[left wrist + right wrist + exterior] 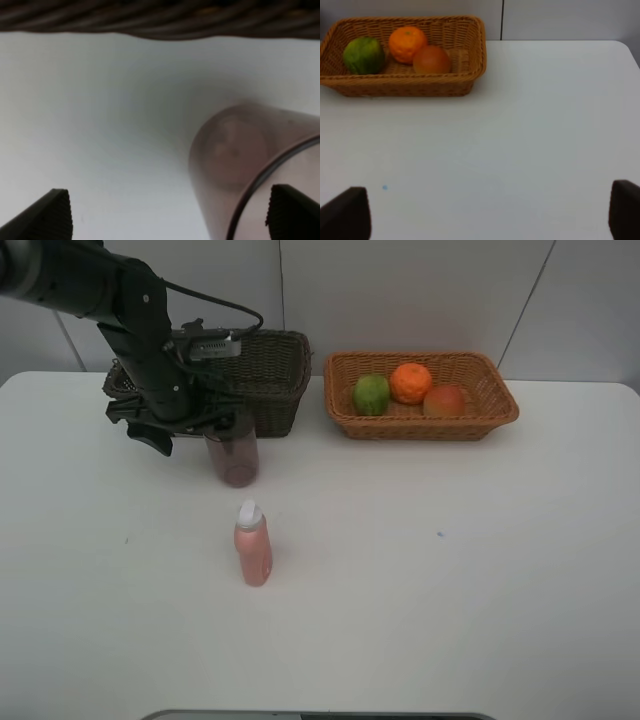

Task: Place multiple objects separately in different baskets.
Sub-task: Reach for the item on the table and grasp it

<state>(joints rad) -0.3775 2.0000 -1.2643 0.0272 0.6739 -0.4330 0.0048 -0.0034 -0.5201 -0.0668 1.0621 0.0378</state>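
I will close my left gripper on the translucent pink cup. Its fingers are on both sides of the cup's rim [253,188], one inside the cup's opening [301,170] and one outside it.
The translucent pink cup [233,457] stands upright in front of the dark brown basket [268,380]. My left gripper [195,430] is low over one side of the cup's wall and open. In the left wrist view only one side of the cup's wall [235,160] sits between the jaws, with one fingertip [292,212] inside its mouth and nothing gripped. The pink white-capped bottle [252,545] stands alone nearer the front. The light tan basket [500,400] holds the green fruit [371,393], the orange [410,382] and the red-yellow fruit [445,400]. My right gripper [485,215] is open over bare table, out of the high view.
The white table [450,570] stretches wide to the right and front. The left arm's black body [130,310] hides part of the dark basket's left side. A grey wall runs behind both baskets.
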